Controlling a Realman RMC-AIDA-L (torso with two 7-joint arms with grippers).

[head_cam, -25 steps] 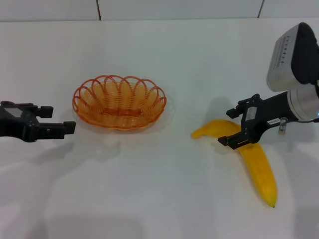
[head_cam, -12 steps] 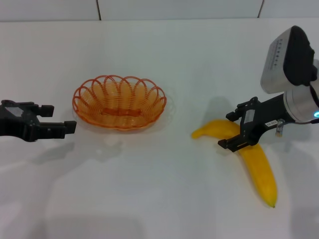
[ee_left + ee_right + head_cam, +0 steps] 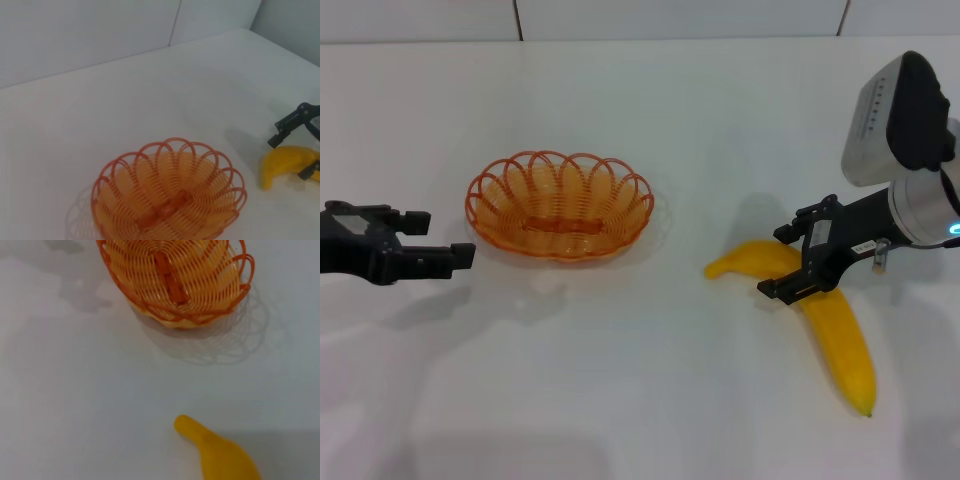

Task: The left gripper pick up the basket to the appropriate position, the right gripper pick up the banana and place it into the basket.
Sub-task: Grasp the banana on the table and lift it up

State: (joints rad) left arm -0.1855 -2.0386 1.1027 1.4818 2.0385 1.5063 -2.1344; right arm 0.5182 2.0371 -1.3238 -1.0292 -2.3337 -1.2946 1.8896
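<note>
The right gripper is ready to close on the banana, because its fingers reach down beside the banana near its stem end (image 3: 756,258) (image 3: 222,460).
The orange wire basket (image 3: 560,205) stands on the white table, left of centre. It also shows in the left wrist view (image 3: 167,195) and the right wrist view (image 3: 175,275). My left gripper (image 3: 438,240) is open and empty, a short way to the left of the basket and apart from it. The yellow banana (image 3: 838,335) lies on the table at the right, and shows in the left wrist view (image 3: 282,164) and the right wrist view (image 3: 220,455) too. My right gripper (image 3: 780,260) is open, with one finger on each side of the banana near its stem end.
The white table (image 3: 640,400) reaches back to a white wall with a dark seam (image 3: 518,18). The bulky silver-white right arm (image 3: 900,110) stands over the far right of the table. Bare table lies between the basket and the banana.
The right arm's silver housing has shifted a little to the left, and its gripper stays over the banana. The left gripper, the basket and the banana have not visibly moved.
</note>
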